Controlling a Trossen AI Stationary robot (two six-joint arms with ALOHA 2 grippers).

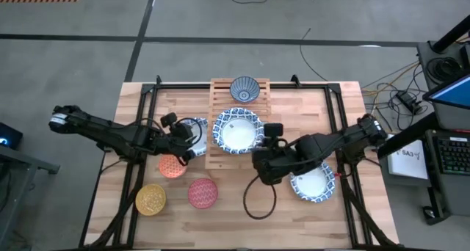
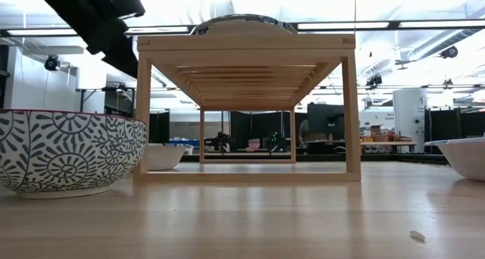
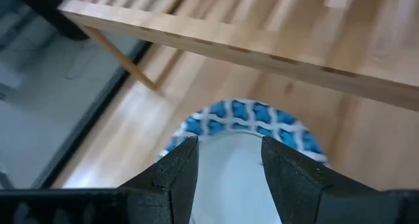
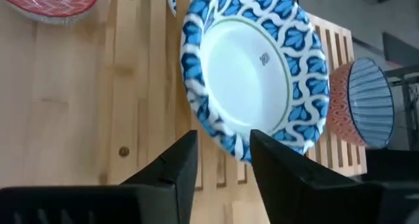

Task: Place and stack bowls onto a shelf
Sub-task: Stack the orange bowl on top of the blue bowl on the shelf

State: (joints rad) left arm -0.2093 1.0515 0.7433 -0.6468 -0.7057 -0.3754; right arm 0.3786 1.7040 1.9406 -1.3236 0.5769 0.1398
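My left gripper takes the orange bowl by its rim next, to stack it with the blue-grey small bowl (image 1: 244, 89) on the shelf.
The slatted wooden shelf (image 1: 220, 157) stands at the table's far middle. On it rest a blue-grey small bowl (image 1: 244, 89) and a wide blue-rimmed bowl (image 1: 237, 128). My right gripper (image 1: 258, 150) is open at that wide bowl's rim (image 4: 226, 142), at the shelf's right near side. My left gripper (image 1: 192, 139) is open above a second wide bowl (image 3: 252, 116), which lies on the table left of the shelf. A third wide bowl (image 1: 313, 183) sits under my right arm. The orange (image 1: 172, 166), yellow (image 1: 150, 199) and red (image 1: 203, 193) bowls rest on the table's near left. My left gripper points down over the wide bowl's white centre (image 3: 229, 165), one finger (image 3: 177, 175) on either side of it; whether it touches the bowl I cannot tell. My right gripper is open above the shelf bowl's near rim (image 4: 226, 142), which lies beyond its fingertips.
A dark cable loop (image 1: 258, 199) hangs from my right arm, above the table. In the low view the shelf (image 2: 246, 43) stands on four legs with open room beneath it. The black frame rails (image 1: 147, 104) run along the table's left and right sides.
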